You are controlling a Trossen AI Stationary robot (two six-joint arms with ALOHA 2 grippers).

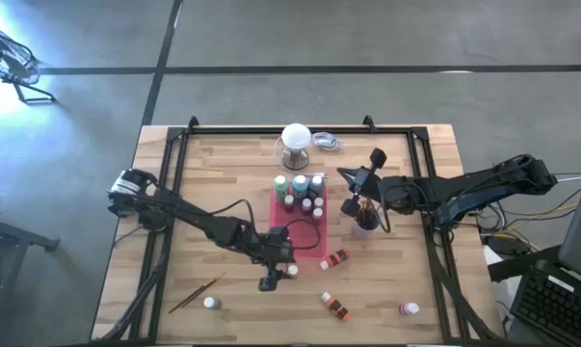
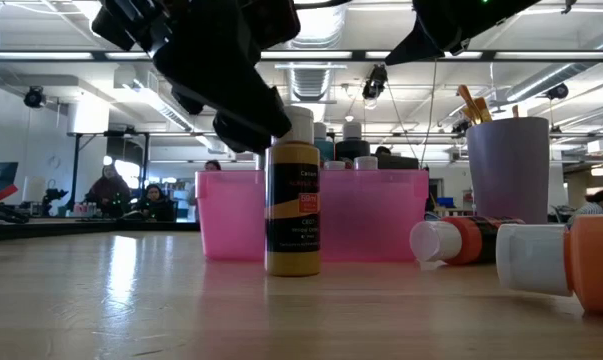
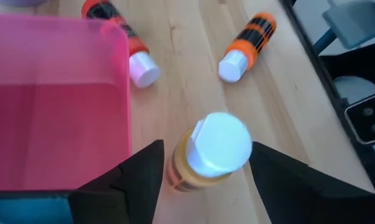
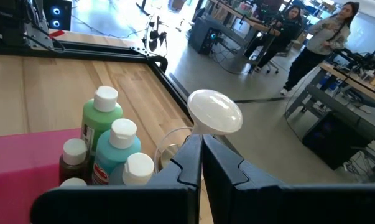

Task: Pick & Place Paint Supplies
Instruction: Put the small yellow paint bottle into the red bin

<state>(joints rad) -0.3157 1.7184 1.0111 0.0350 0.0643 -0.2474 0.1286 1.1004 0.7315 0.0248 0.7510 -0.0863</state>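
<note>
Next, the left gripper pinches the ochre paint bottle by its white cap (image 1: 292, 271), for the pink tray (image 1: 314, 243).
An ochre paint bottle (image 2: 292, 200) with a white cap (image 3: 219, 144) stands upright on the table just in front of the pink tray (image 1: 314, 243). My left gripper (image 3: 207, 145) is open, slanting down over the bottle with one finger on each side of its cap. Several bottles (image 1: 303, 190) stand in the tray's far end. My right gripper (image 4: 201, 163) is shut and hangs in the air by the tray's far right corner, above a purple cup (image 1: 365, 220) that holds brushes. Two orange bottles (image 3: 115, 28) (image 3: 246, 46) lie on their sides to the right. My left gripper's fingers (image 3: 143, 180) stand on either side of the ochre bottle's cap and neck, coming slanting from above and from the table's left. The bottle stands upright on its base on the table. Whether either finger touches it, I cannot tell.
A white ball-topped clear stand (image 1: 296, 143) is behind the tray. A pink bottle (image 1: 407, 308) with a white cap stands near the front right. A brush (image 1: 196, 294) and a small white-capped bottle (image 1: 210, 303) lie at the front left. Black rails frame the tabletop.
</note>
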